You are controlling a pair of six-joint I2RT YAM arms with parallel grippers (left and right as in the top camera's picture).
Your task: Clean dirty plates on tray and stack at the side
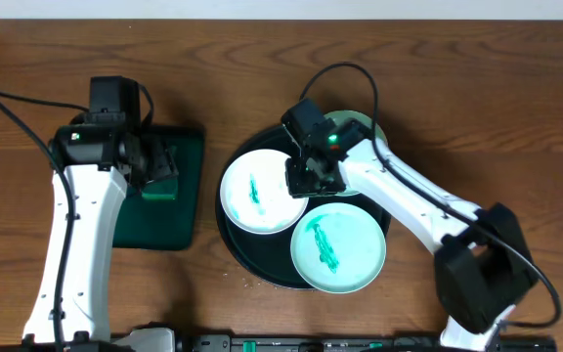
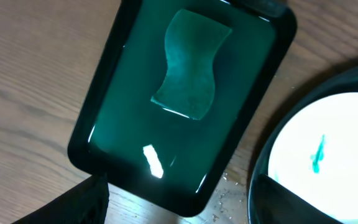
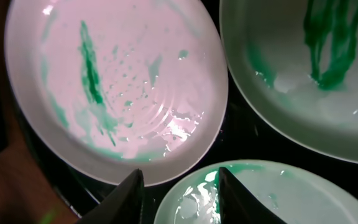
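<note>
The green sponge needs to be grabbed by my left gripper across its narrow middle (image 2: 191, 66), so its broad ends stay free to clean plates.
The round black tray (image 1: 231, 233) holds three plates, each smeared green: a left one (image 1: 259, 193), a front one (image 1: 339, 250) and a back one (image 1: 362, 124) partly hidden under my right arm. My right gripper (image 1: 308, 178) hovers low over the tray's middle, closing. In the right wrist view its fingers (image 3: 179, 198) straddle the rim of the front plate (image 3: 272, 196), with the left plate (image 3: 117, 81) and the back plate (image 3: 303, 68) beyond. My left gripper (image 1: 161, 164) is open and empty above the green rectangular tray.
A dark green rectangular tray (image 1: 154, 220) lies left of the black tray, with a green sponge (image 2: 188, 62) in it. The left wrist view shows the black tray's rim (image 2: 258, 168) and the left plate (image 2: 334, 137). Bare wooden table surrounds both trays.
</note>
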